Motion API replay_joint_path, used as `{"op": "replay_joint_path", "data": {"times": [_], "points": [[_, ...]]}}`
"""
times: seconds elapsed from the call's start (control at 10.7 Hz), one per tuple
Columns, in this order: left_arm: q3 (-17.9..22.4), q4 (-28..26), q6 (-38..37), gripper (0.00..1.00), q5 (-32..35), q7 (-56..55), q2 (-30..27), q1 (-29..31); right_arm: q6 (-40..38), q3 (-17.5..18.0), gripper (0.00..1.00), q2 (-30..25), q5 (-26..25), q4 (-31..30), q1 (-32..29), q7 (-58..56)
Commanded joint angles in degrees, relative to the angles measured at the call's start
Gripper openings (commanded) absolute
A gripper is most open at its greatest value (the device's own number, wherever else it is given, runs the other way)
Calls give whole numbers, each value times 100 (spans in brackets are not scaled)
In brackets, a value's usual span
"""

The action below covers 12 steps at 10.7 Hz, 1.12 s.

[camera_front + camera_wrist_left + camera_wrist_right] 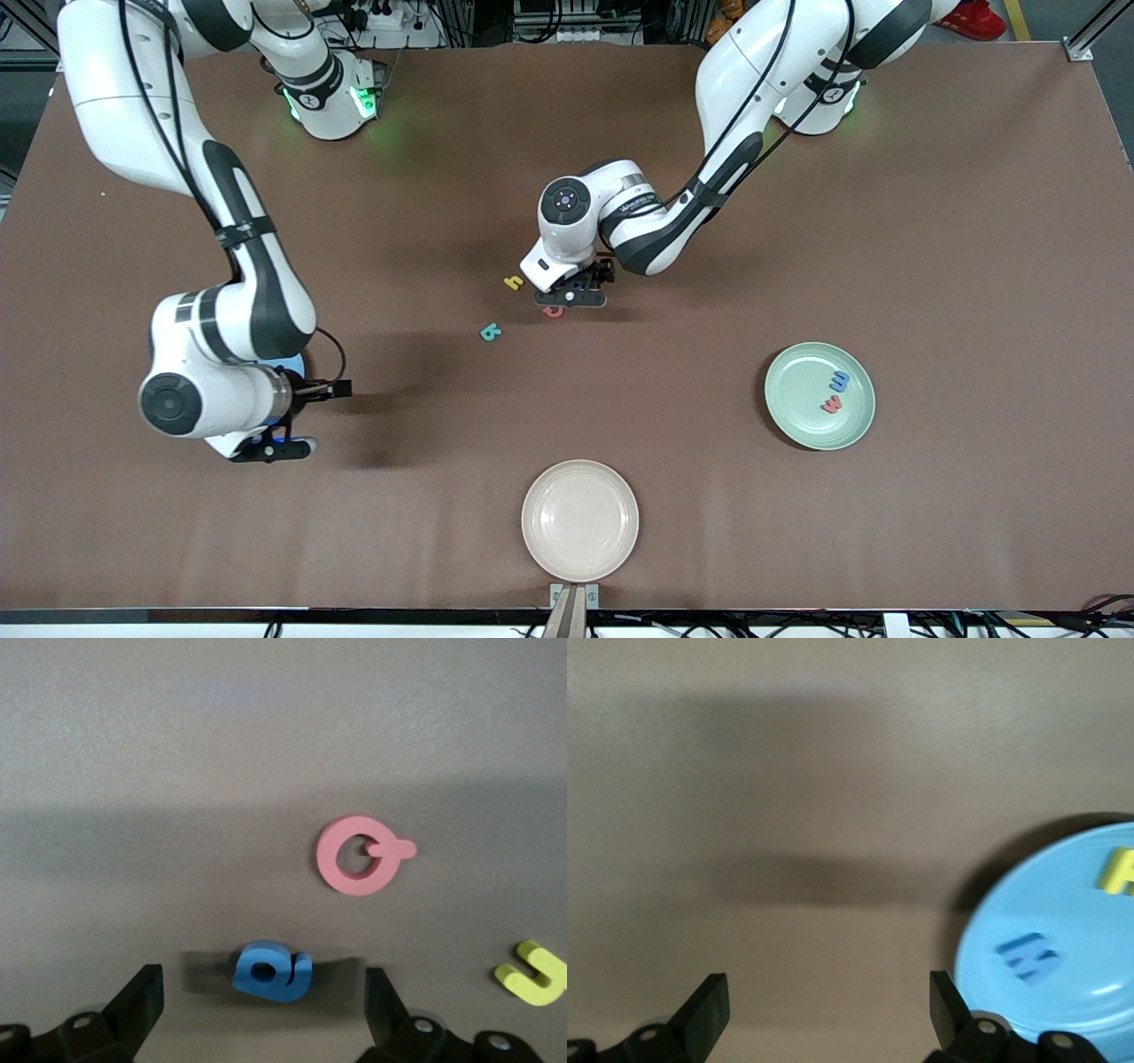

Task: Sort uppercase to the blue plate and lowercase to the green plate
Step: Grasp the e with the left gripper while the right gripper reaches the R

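The left gripper grabs the blue lowercase letter (272, 971) across its round loop and curved tail next, to sort it onto the green plate.
My left gripper (571, 294) is open and low over the table's middle, its fingers either side of the blue rounded lowercase letter (272, 971), not touching it. The red Q (359, 854) (554, 311) and yellow h (534, 973) (514, 282) lie beside it, and the teal R (490, 331) lies nearer the front camera. The green plate (802, 424) holds the blue m (838, 382) and red w (832, 404). My right gripper (270, 448) (828, 992) is open and empty beside the blue plate (1072, 992) (292, 361), which holds the blue W (1026, 957) and yellow H (1121, 870).
An empty beige plate (579, 520) sits at the table edge nearest the front camera. My right arm hides most of the blue plate in the front view.
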Motion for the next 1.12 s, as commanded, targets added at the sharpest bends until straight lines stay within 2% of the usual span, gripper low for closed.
{"op": "replay_joint_path", "data": {"times": [0.0, 0.47, 0.56, 0.75, 0.84, 1.03], "points": [[2, -129, 105, 100, 367, -205, -57, 30, 520, -5, 100, -129, 85, -490, 131, 424], [-6, -138, 105, 96, 447, -196, -48, 13, 697, -13, 100, -165, 50, -491, 887, 2170], [2, -138, 105, 95, 456, -196, -48, 4, 802, -22, 100, -121, 50, -508, 1140, 2706], [2, -138, 105, 86, 517, -178, -48, 4, 1022, -22, 100, -77, 42, -526, 1466, 4468], [-6, -138, 105, 82, 518, -178, -48, -5, 1249, -22, 100, -25, 50, -604, 1477, 5495], [-6, -138, 105, 75, 518, -126, -48, -5, 2484, -13, 100, -129, 68, -1444, 1529, 6566]]}}
